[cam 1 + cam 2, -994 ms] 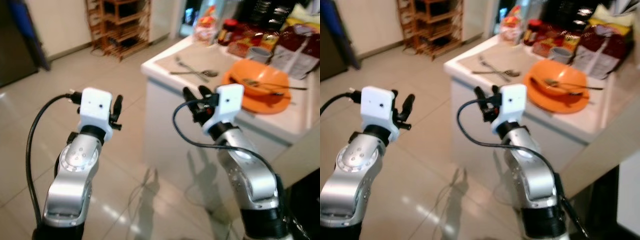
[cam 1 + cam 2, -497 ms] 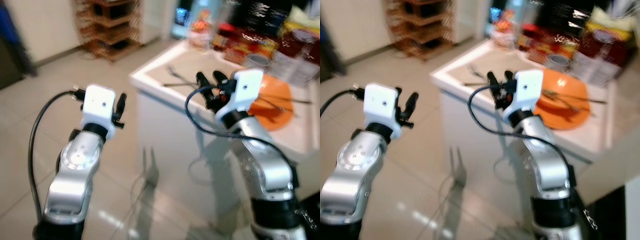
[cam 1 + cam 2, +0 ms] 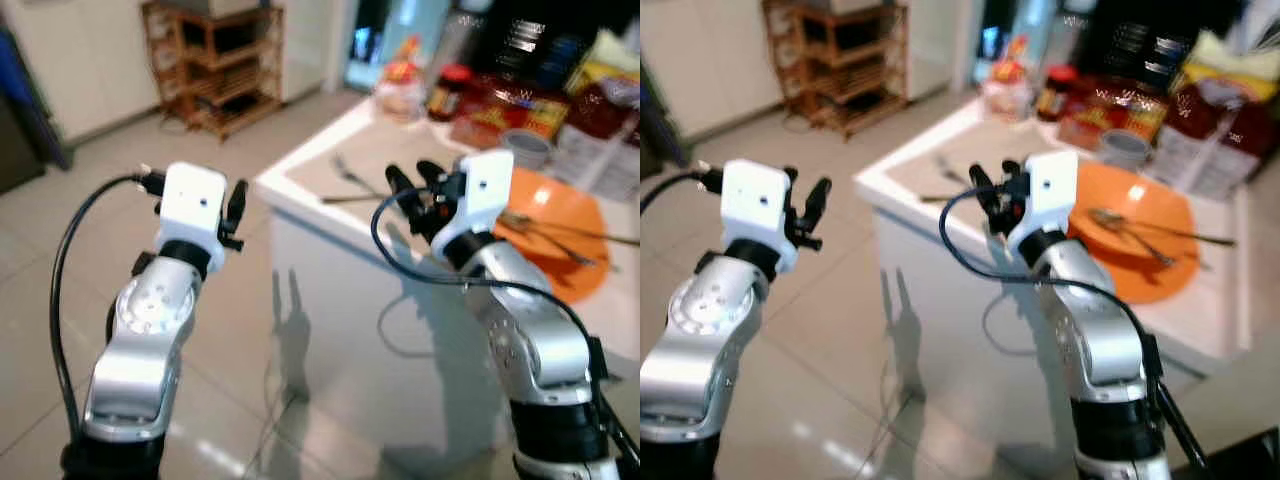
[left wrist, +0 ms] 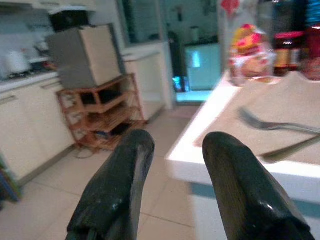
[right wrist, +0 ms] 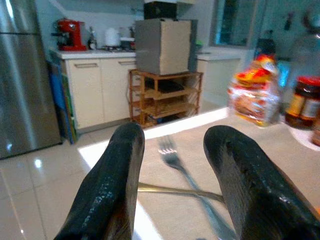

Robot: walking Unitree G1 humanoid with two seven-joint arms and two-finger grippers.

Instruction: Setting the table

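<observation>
The silver fork (image 5: pixel 169 152) needs to be picked up next by its handle (image 5: pixel 202 200) with my right gripper, so that I can set the table.
A fork (image 5: pixel 171 157) and a spoon (image 5: pixel 176 192) lie crossed on a beige placemat (image 3: pixel 352 166) at the near corner of a white table (image 3: pixel 300 205). To their right an orange plate (image 3: pixel 1154 245) holds more cutlery (image 3: pixel 1137 229). My right gripper (image 3: pixel 412 178) hovers open at the table's edge, just short of the crossed fork and spoon, with nothing between its fingers (image 5: pixel 123 185). My left gripper (image 3: pixel 236 203) is raised over the floor, left of the table, open and empty (image 4: pixel 180 142); the fork (image 4: pixel 272 125) lies off to its right.
Jars and snack packets (image 3: pixel 495 88) crowd the back of the table, with a grey cup (image 3: pixel 526 148) beside the plate. A wooden shelf rack (image 3: pixel 215 58) stands by the far wall. A steel fridge (image 5: pixel 22 75) is off to one side. Tiled floor lies left of the table.
The camera has shifted as the robot closed in on the table. My right gripper moved forward to the table's near corner. The left arm kept its raised pose.
</observation>
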